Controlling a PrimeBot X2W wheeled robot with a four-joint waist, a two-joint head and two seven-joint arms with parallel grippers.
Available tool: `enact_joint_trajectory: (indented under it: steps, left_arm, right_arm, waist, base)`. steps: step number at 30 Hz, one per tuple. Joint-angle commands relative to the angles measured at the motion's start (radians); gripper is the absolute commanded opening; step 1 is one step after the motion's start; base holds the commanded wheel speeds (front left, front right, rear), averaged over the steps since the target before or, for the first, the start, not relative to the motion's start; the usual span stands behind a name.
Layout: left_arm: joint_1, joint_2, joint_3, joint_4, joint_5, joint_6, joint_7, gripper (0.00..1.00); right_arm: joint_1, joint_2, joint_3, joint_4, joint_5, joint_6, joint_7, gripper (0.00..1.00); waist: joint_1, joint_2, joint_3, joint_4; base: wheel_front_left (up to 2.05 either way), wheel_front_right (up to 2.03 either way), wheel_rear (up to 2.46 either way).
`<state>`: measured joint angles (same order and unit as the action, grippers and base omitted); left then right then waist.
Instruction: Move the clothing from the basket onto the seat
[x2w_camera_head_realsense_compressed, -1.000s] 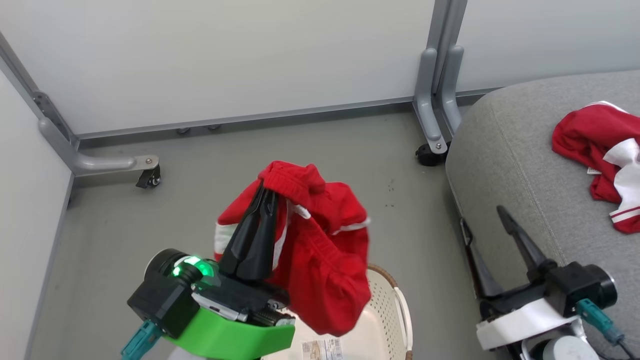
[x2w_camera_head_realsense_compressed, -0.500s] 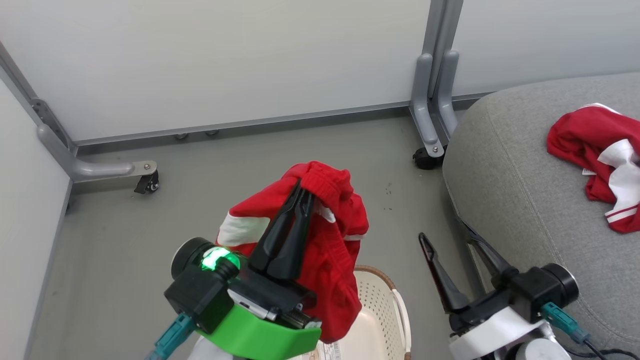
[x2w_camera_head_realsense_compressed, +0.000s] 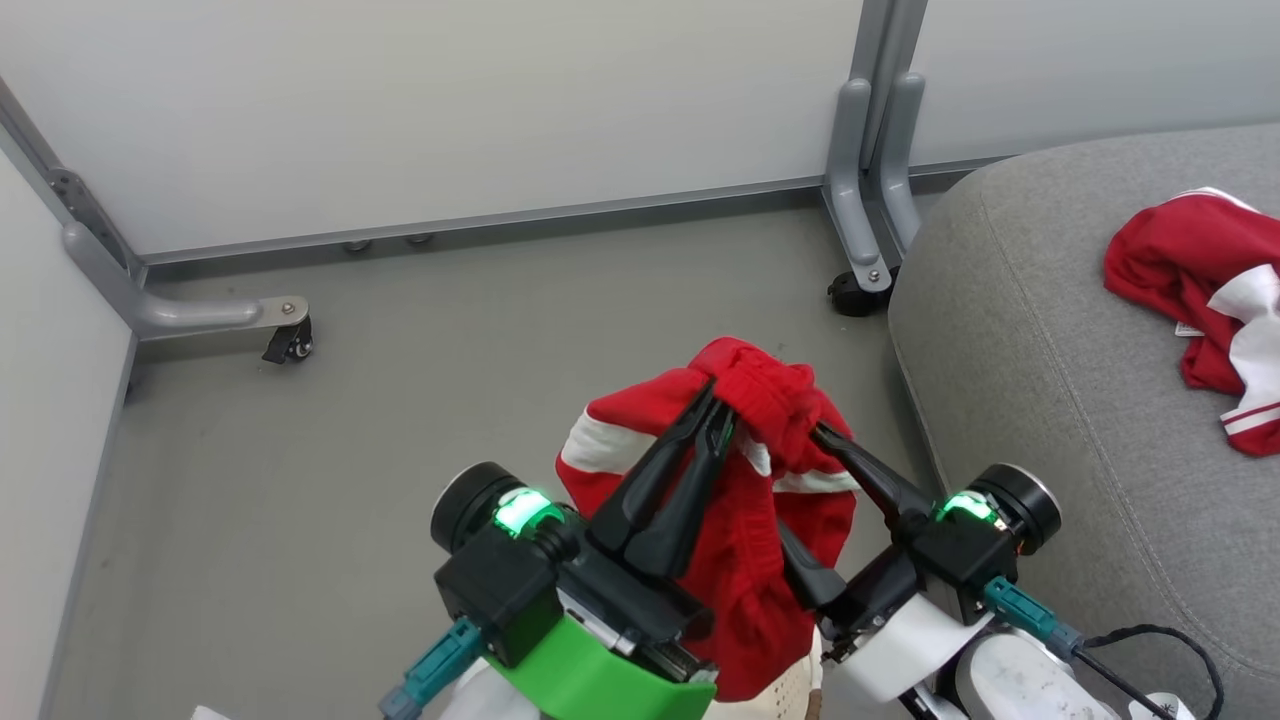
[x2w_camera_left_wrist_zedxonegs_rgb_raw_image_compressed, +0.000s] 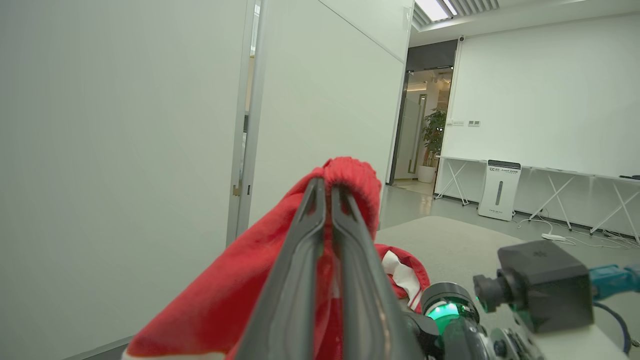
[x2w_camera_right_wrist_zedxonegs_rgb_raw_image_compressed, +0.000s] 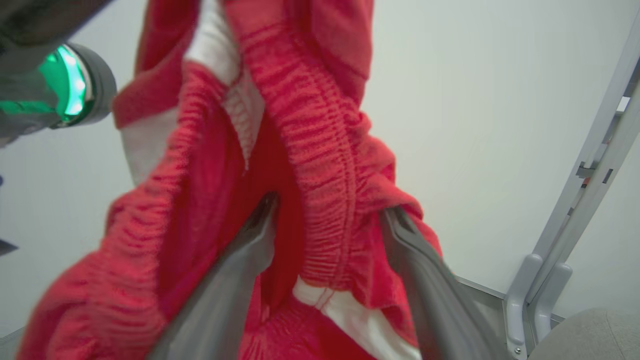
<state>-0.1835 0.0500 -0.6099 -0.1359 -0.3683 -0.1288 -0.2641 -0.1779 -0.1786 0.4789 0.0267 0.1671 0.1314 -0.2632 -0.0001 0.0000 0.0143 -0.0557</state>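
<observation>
The red garment needs to go onto the seat (x2w_camera_head_realsense_compressed: 1050, 380), so my right gripper should next grab it by its elastic waistband (x2w_camera_head_realsense_compressed: 792, 426).
A red garment with white stripes (x2w_camera_head_realsense_compressed: 740, 530) hangs in the air from my left gripper (x2w_camera_head_realsense_compressed: 715, 408), which is shut on its bunched waistband (x2w_camera_left_wrist_zedxonegs_rgb_raw_image_compressed: 350, 175). My right gripper (x2w_camera_head_realsense_compressed: 800, 485) stands open right beside it, its two fingers straddling the elastic waistband (x2w_camera_right_wrist_zedxonegs_rgb_raw_image_compressed: 325, 165) from the garment's right side. Below the hanging fabric a sliver of the cream perforated basket (x2w_camera_head_realsense_compressed: 795, 690) peeks out at the bottom edge. The big grey seat (x2w_camera_head_realsense_compressed: 1050, 380) fills the right, and a second piece of red and white clothing (x2w_camera_head_realsense_compressed: 1190, 270) lies crumpled on it.
White partition walls close off the back and left. Their grey metal legs end in castors (x2w_camera_head_realsense_compressed: 290, 345) on the grey floor, and one leg (x2w_camera_head_realsense_compressed: 860, 270) stands close to the seat's corner. A black cable (x2w_camera_head_realsense_compressed: 1150, 640) trails by my right arm.
My left gripper has carried the red garment rightward toward the seat. My right gripper has swung left from the seat's side and now has its open fingers around the waistband.
</observation>
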Motion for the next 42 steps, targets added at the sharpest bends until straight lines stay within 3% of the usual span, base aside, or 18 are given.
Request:
enact_joint_trajectory:
  steps: [1, 13, 14, 16, 36, 37, 38, 42]
  left_arm:
    - [-0.021, 0.001, -0.005, 0.005, 0.005, -0.003, 0.000, 0.00]
    - [-0.039, 0.001, -0.054, 0.032, 0.009, -0.003, 0.000, 0.00]
    - [-0.039, 0.001, -0.056, 0.032, 0.008, -0.003, 0.000, 0.00]
    - [-0.040, 0.001, -0.060, 0.034, 0.007, -0.003, 0.000, 0.00]
    - [-0.043, 0.001, -0.062, 0.134, 0.034, -0.003, 0.000, 0.00]
    - [-0.040, 0.001, -0.057, 0.130, 0.031, -0.003, 0.000, 0.47]
    - [-0.038, 0.001, -0.058, 0.132, 0.032, -0.003, 0.000, 1.00]
    - [-0.030, 0.001, -0.055, 0.145, 0.034, -0.003, 0.000, 1.00]
  right_arm:
    - [-0.010, 0.006, -0.009, -0.009, -0.013, -0.001, -0.002, 1.00]
    - [-0.016, 0.028, -0.048, 0.034, -0.047, -0.001, -0.002, 1.00]
    - [-0.019, 0.031, -0.055, 0.044, -0.050, -0.002, -0.002, 0.91]
    - [-0.024, 0.037, -0.060, 0.057, -0.048, -0.001, -0.002, 0.02]
    - [-0.003, 0.041, -0.093, 0.098, -0.018, -0.001, -0.002, 0.00]
    - [-0.002, 0.041, -0.094, 0.098, -0.017, -0.001, -0.002, 0.00]
    - [-0.002, 0.043, -0.097, 0.099, -0.016, -0.001, -0.002, 0.00]
    - [0.003, 0.053, -0.118, 0.100, 0.016, -0.001, -0.002, 0.00]
  waist:
    - [0.0001, 0.0000, 0.004, 0.003]
    - [0.0001, 0.0000, 0.007, 0.009]
    - [0.0001, 0.0000, 0.006, 0.009]
    - [0.0001, 0.0000, 0.006, 0.010]
    - [0.0001, 0.0000, 0.014, 0.002]
    - [0.0001, 0.0000, 0.014, 0.002]
    - [0.0001, 0.0000, 0.014, 0.001]
    - [0.0001, 0.0000, 0.014, 0.002]
  base:
    - [0.00, 0.00, 0.00]
    - [0.00, 0.00, 0.00]
    - [0.00, 0.00, 0.00]
    - [0.00, 0.00, 0.00]
    - [0.00, 0.00, 0.00]
    - [0.00, 0.00, 0.00]
    - [0.00, 0.00, 0.00]
    - [0.00, 0.00, 0.00]
